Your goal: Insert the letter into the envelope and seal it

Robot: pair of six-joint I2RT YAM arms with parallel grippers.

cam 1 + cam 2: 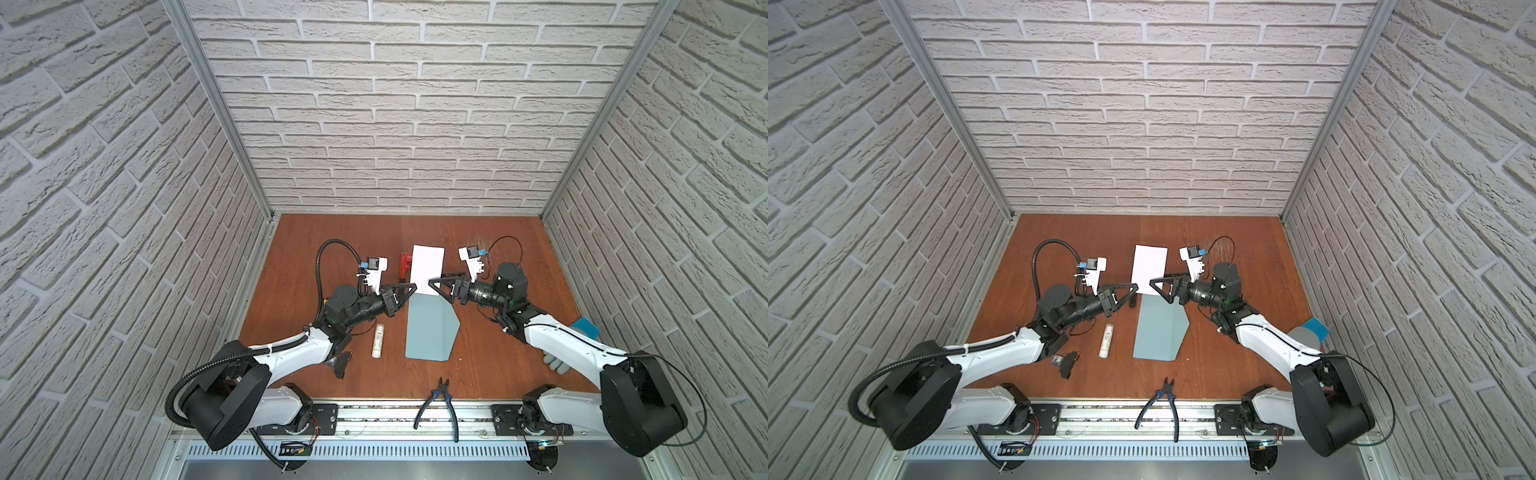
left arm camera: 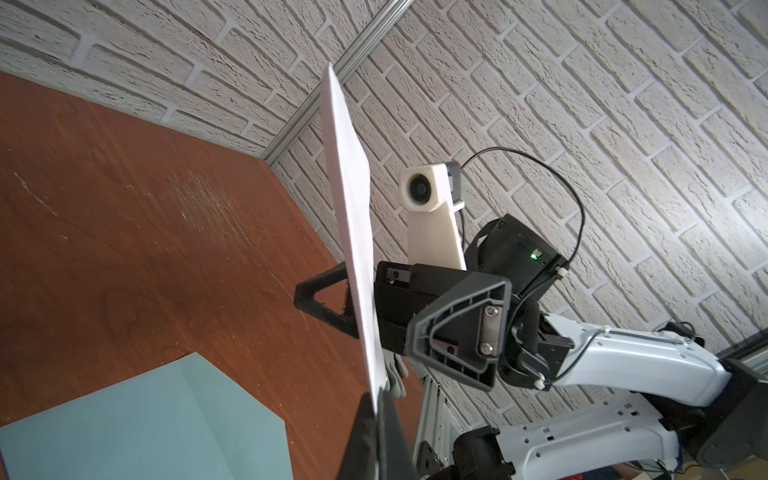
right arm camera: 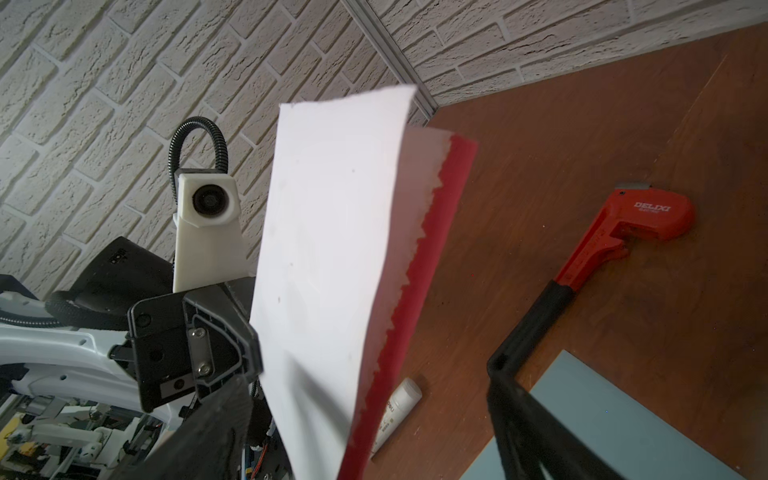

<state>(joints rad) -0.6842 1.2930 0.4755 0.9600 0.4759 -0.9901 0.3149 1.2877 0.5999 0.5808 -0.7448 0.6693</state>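
Next, my right gripper grabs the letter (image 1: 427,270) by its flap-side edge to slide it into the envelope, leaving the opposite edge free to go in first.
The letter (image 1: 427,270) (image 1: 1149,270) is a white card with a red border (image 3: 428,270). It is held up off the table, just beyond the envelope (image 1: 428,328) (image 1: 1158,332). My left gripper (image 1: 411,289) (image 1: 1133,291) is shut on the card's lower left corner; in the left wrist view the two fingertips (image 2: 378,399) pinch the card's edge (image 2: 353,232). My right gripper (image 1: 435,280) (image 1: 1156,282) (image 3: 370,376) is open, its jaws standing wide on either side of the card's lower right edge. The light blue-grey envelope lies flat, its flap turned out to the right.
A white glue stick (image 1: 378,340) (image 3: 399,407) lies left of the envelope. A red pipe wrench (image 3: 623,237) (image 1: 405,264) lies behind the letter. Pliers (image 1: 440,403) rest at the front edge, a grey glove (image 1: 555,361) with a blue cuff at the right, and a small black part (image 1: 343,365) at the front left.
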